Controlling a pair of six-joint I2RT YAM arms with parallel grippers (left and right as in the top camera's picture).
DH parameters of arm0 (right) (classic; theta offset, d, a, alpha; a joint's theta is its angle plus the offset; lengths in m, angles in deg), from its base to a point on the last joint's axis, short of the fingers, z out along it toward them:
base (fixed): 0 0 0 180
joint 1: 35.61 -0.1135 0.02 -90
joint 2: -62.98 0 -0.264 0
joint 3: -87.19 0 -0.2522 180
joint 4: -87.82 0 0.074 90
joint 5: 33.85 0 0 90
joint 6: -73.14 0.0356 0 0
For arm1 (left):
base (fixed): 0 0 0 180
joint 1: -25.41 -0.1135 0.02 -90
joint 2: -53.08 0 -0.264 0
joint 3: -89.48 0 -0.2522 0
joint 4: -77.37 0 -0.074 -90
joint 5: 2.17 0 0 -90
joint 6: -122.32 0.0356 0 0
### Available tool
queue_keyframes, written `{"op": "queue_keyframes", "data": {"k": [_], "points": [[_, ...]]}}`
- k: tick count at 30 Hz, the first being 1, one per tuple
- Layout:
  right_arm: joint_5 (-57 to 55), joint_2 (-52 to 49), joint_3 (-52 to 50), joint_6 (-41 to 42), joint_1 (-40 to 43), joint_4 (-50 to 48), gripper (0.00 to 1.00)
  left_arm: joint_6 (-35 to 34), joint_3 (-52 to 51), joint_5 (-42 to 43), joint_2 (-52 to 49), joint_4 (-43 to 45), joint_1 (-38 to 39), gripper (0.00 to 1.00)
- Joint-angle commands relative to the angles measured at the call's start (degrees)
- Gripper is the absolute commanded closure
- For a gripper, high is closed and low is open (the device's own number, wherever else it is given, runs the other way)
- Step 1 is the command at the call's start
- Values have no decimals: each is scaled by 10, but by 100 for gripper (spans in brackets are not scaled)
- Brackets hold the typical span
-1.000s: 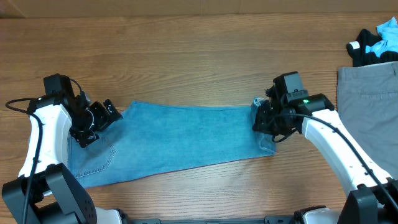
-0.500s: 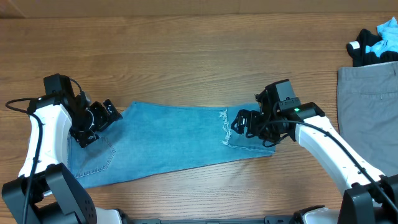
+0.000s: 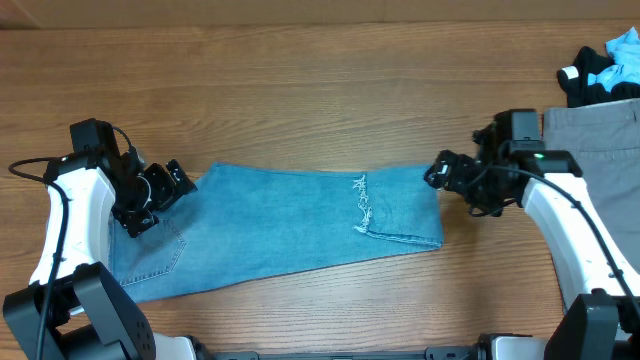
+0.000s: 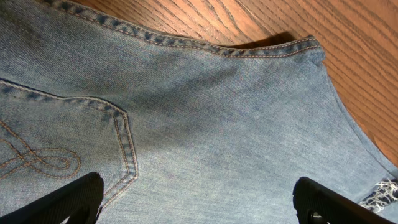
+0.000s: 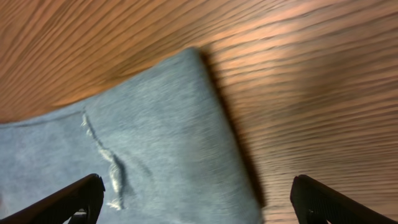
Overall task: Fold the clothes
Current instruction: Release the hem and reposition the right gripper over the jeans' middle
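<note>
My right gripper grabs the folded edge of the denim jeans next, to fold it toward the waistband.
The light blue denim jeans (image 3: 290, 225) lie flat across the table's middle, their right end doubled back so the frayed hem (image 3: 360, 205) faces up. My left gripper (image 3: 165, 198) hovers open over the waistband end. In the left wrist view the stitched back pocket (image 4: 62, 143) and seat seam (image 4: 186, 46) lie under the gripper (image 4: 199, 205), with nothing held. My right gripper (image 3: 442, 178) stands open just off the folded right edge. The right wrist view shows that edge (image 5: 211, 124) and the hem (image 5: 106, 165) below the empty gripper (image 5: 199, 202).
Plain grey trousers (image 3: 595, 160) lie at the right edge of the table. A heap of black, white and cyan garments (image 3: 605, 65) sits in the far right corner. Bare wood (image 3: 300, 90) stretches behind the jeans.
My right gripper carried the leg end leftward over the jeans, opened and let it go, then drew back to the right. The left arm has not moved.
</note>
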Motion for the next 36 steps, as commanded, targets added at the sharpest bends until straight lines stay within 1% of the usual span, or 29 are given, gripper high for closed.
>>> {"op": "queue_keyframes", "data": {"k": [1,3,6,9,13,17,18,20,21,22,23,24,29,32,36], "points": [[-5,-14,-15,-35,9,-9,0,9,7,-3,7,-1,2,0],[6,-26,-30,-35,3,-23,0,9,7,-3,7,-1,2,0],[53,-45,-50,-55,0,-41,0,9,7,-3,7,-2,2,0],[59,-59,-68,-56,0,-60,0,9,7,-3,7,-2,2,0],[81,-77,-92,-50,0,-84,6,9,7,-3,7,-2,2,0],[86,-88,-116,-49,0,-106,15,9,7,-3,7,-1,2,0],[87,-89,-123,-47,0,-112,20,9,7,-3,7,0,2,0],[98,-89,-134,-47,0,-122,34,9,7,-3,7,1,2,0],[104,-89,-138,-45,0,-127,49,9,7,-3,7,1,2,0],[111,-89,-141,-44,0,-130,72,9,7,-3,7,1,2,0],[108,-89,-141,-33,0,-131,92,9,7,-3,7,1,2,0],[108,-89,-141,-29,0,-131,96,9,7,-3,7,1,2,0],[97,-86,-140,18,4,-151,96,9,7,-4,7,3,2,0],[61,-68,-133,34,12,-150,96,11,7,-4,7,3,2,0],[-14,-23,-115,46,25,-117,96,11,7,-12,7,3,2,0]]}}
